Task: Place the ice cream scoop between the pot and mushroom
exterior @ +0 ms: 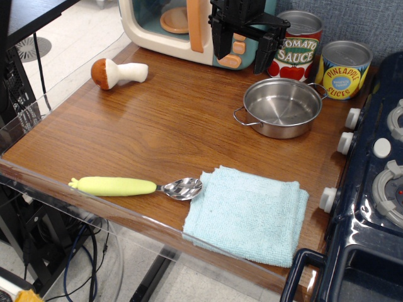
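My gripper picks up the scoop by its neck beside the metal bowl next, to place the ice cream scoop between the pot and mushroom.
The spoon lies flat near the table's front edge, its yellow-green handle to the left and its shiny metal bowl touching the cloth's left corner. The pot, shallow stainless steel with two loop handles, stands empty at the back right. The mushroom lies on its side at the back left, brown cap to the left, white stem to the right. My gripper hangs at the back of the table, above and just left of the pot. It is open and empty, with black fingers spread apart.
A light blue folded cloth lies at the front right. A toy microwave stands at the back. A tomato sauce can and a pineapple slices can stand behind the pot. A dark blue toy stove borders the right side.
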